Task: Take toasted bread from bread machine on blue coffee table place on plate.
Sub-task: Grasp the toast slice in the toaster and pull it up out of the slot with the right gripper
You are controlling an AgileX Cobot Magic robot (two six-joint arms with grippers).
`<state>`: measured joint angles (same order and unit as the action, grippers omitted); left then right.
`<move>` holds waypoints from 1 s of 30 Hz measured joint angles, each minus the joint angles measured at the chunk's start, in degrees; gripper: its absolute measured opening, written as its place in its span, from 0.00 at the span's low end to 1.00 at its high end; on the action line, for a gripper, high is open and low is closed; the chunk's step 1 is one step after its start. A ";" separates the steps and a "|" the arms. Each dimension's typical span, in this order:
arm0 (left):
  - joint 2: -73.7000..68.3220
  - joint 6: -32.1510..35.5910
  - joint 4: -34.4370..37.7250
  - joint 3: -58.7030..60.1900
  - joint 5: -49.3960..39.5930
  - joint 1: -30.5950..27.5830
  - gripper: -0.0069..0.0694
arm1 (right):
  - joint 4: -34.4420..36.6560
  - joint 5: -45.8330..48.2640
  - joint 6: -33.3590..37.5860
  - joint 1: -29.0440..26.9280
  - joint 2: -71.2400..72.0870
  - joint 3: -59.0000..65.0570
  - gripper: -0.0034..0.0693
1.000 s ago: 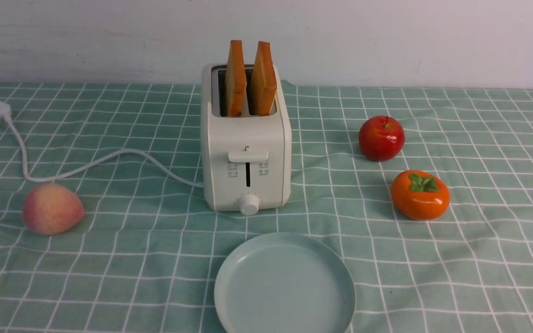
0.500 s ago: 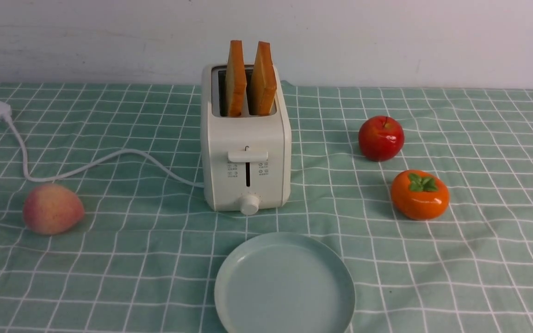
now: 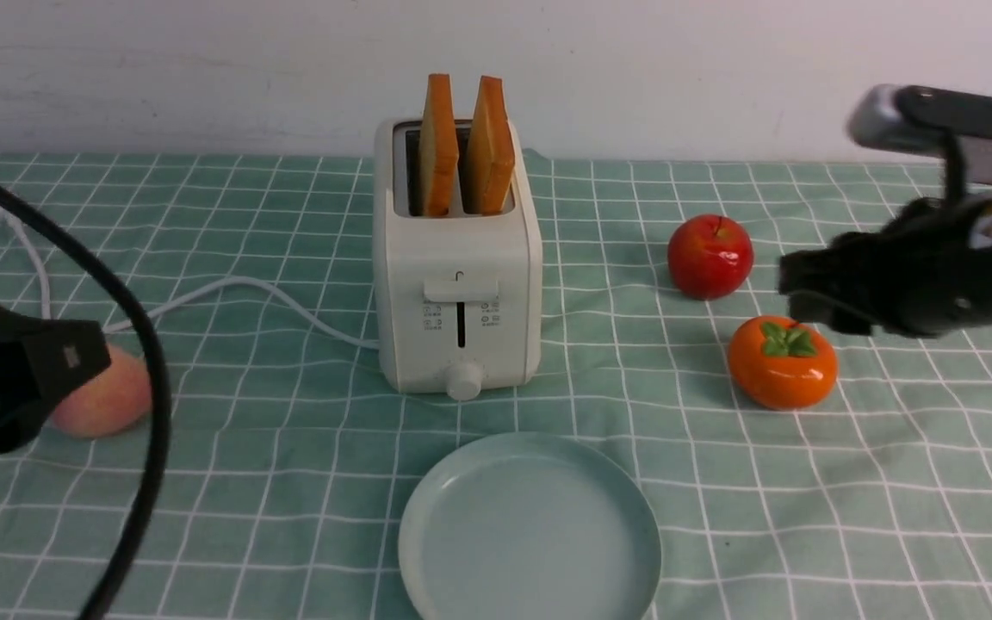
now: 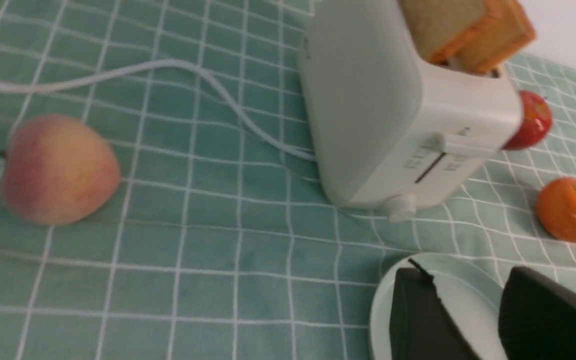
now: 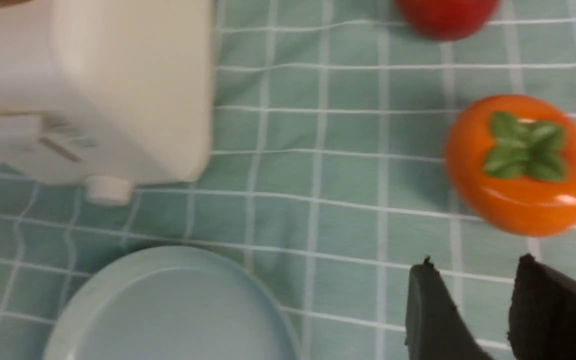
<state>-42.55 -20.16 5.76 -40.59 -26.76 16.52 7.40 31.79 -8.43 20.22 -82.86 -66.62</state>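
Observation:
The sides of the bread machine's slot close around the lower half of the slice of toasted bread, so my right gripper should grab it by its exposed upper end [image 3: 492, 112] next.
The white bread machine [image 3: 458, 293] stands mid-table on the green cloth [image 3: 289, 482]. Two slices of toasted bread [image 3: 438, 146] [image 3: 489, 146] stand upright in its slots. An empty pale plate [image 3: 530, 527] lies just in front of it. My left gripper [image 3: 83, 362] hovers at the far left, by the peach, open and holding nothing. In the left wrist view its fingers [image 4: 465, 272] frame the plate [image 4: 383, 300], with the bread machine [image 4: 383, 110] and toasted bread [image 4: 463, 30] beyond. My right gripper [image 3: 793, 297] hangs open and empty above the persimmon; the right wrist view shows bare cloth between its fingers [image 5: 475, 264].
A peach [image 3: 108, 396] lies at the left, partly behind my left gripper. A red apple [image 3: 709, 257] and an orange persimmon [image 3: 782, 362] sit to the right of the bread machine. Its white cord [image 3: 229, 288] trails left across the cloth. A white wall runs along the table's back.
Both arms have come into the front view, the left from the left edge and the right from the right. The bread machine, toasted bread, plate and fruit have not moved.

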 joint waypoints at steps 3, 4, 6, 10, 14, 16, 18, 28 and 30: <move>0.00 2.78 0.05 0.00 3.03 3.36 0.40 | 0.87 -0.91 -0.05 3.78 -5.54 -8.50 0.38; 0.00 2.88 0.05 0.00 3.03 3.36 0.40 | 0.87 -0.91 -0.05 4.02 -5.93 -8.50 0.38; -0.07 3.52 0.19 0.00 5.27 5.34 0.40 | 0.94 -2.56 -0.25 6.67 -11.26 -16.49 0.41; -0.13 3.64 0.24 0.00 6.47 6.00 0.40 | 1.24 -4.64 -0.25 8.40 -16.95 -24.88 0.46; -0.13 3.76 0.24 0.00 6.80 6.00 0.40 | 3.67 -6.00 -0.25 8.69 -25.14 -33.76 0.57; -0.13 3.76 0.24 0.00 6.80 6.00 0.40 | 4.25 -6.54 -0.25 8.69 -27.28 -35.76 0.60; -0.13 3.76 0.24 0.00 6.80 6.00 0.40 | 4.62 -7.38 -0.25 8.69 -29.26 -37.58 0.62; -1.17 3.76 0.24 0.00 6.80 6.00 0.40 | 3.73 -14.62 -0.25 8.69 -35.82 -38.90 0.57; -1.46 3.76 0.24 0.00 6.80 6.00 0.40 | 3.73 -14.55 -0.25 8.69 -36.02 -38.90 0.47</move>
<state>-44.02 -16.40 6.00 -40.59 -19.96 22.52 11.13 17.24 -8.68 28.91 -118.88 -105.52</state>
